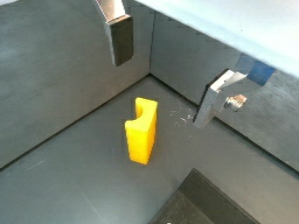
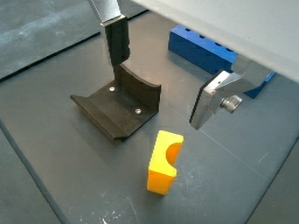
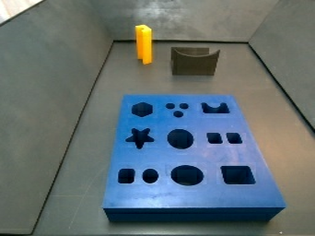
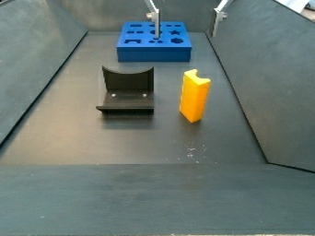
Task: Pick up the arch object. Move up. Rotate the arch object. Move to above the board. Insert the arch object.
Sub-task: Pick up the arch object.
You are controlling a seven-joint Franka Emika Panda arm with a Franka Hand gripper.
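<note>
My gripper is to grip the yellow arch object by its upper end [image 3: 143, 29] next. Then it can rotate the arch object and insert it into the board [image 3: 160, 157].
The arch object [image 1: 142, 131] is a small yellow-orange block standing upright on the grey floor; it shows in both wrist views [image 2: 165, 162] and both side views [image 3: 144, 43] [image 4: 193, 96]. My gripper [image 1: 170, 70] is open and empty, high above the arch object, which lies below the gap between the fingers [image 2: 115, 44]. In a side view only the fingertips show, at the upper edge of the picture [image 4: 187, 9]. The board [image 3: 160, 157] is a thick blue slab with dark cut-outs, lying apart from the arch object [image 4: 135, 52] [image 2: 198, 52].
The fixture [image 3: 192, 61], a dark bracket with a curved notch, stands beside the arch object [image 4: 125, 89] [image 2: 117, 109]. Its edge shows in a wrist view [image 1: 222, 206]. Grey walls enclose the floor on all sides.
</note>
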